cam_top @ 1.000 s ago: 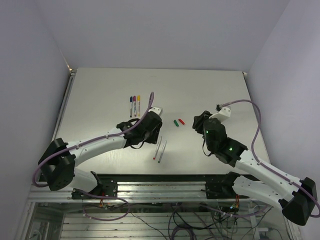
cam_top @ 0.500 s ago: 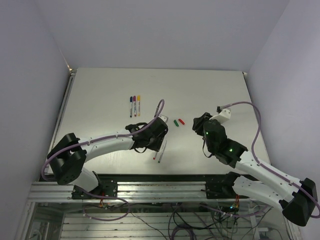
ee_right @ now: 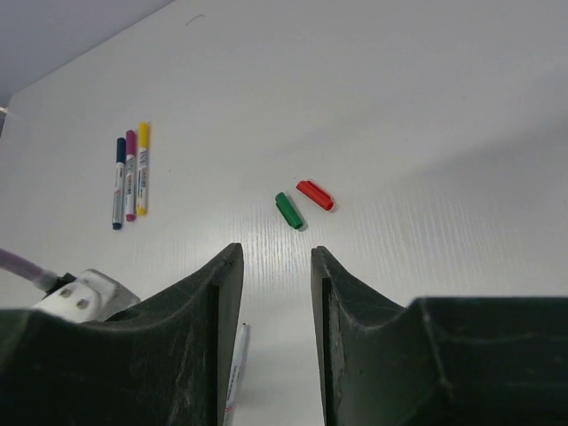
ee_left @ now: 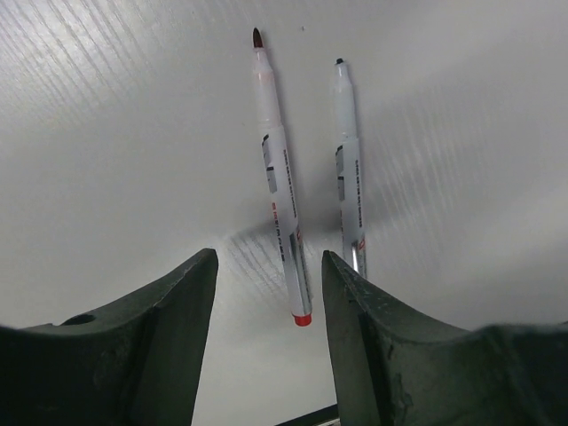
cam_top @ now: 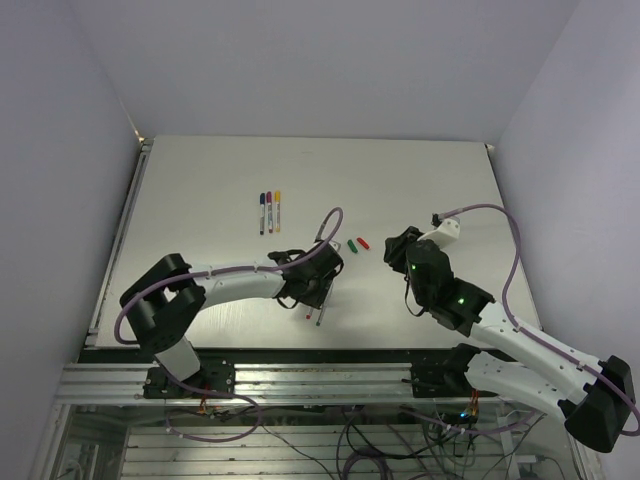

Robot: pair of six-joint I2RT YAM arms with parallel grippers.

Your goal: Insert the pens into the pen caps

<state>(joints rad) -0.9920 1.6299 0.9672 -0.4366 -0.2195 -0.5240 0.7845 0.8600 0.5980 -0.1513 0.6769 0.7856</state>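
My left gripper grabs the red pen by its body toward the pen's rear end (cam_top: pixel 310 310) (ee_left: pixel 292 256) next, so the pen's tip stays free for the red cap.
Two uncapped pens lie side by side on the white table. One is red-tipped (ee_left: pixel 282 177) and the other dark-tipped (ee_left: pixel 349 169); from above their near ends (cam_top: pixel 314 312) poke out under my left gripper (cam_top: pixel 318 292). That gripper (ee_left: pixel 268 257) is open just above them, with the red pen's rear end lying between its jaws. A green cap (ee_right: pixel 288 210) and a red cap (ee_right: pixel 314 194) lie loose ahead of my right gripper (ee_right: pixel 275 253), which is open with nothing between its fingers. From above, the caps (cam_top: pixel 357 244) sit just left of the right gripper (cam_top: pixel 397 245).
Three capped pens, with blue, magenta and yellow caps (cam_top: pixel 269 211), lie in a row at the back left, also seen in the right wrist view (ee_right: pixel 130 173). The left arm's wrist (ee_right: pixel 84 297) shows at the lower left of that view.
The left arm has swung right and towards the near edge, coming down over the two uncapped pens with its jaws spreading wider. The right arm has stayed nearly still.
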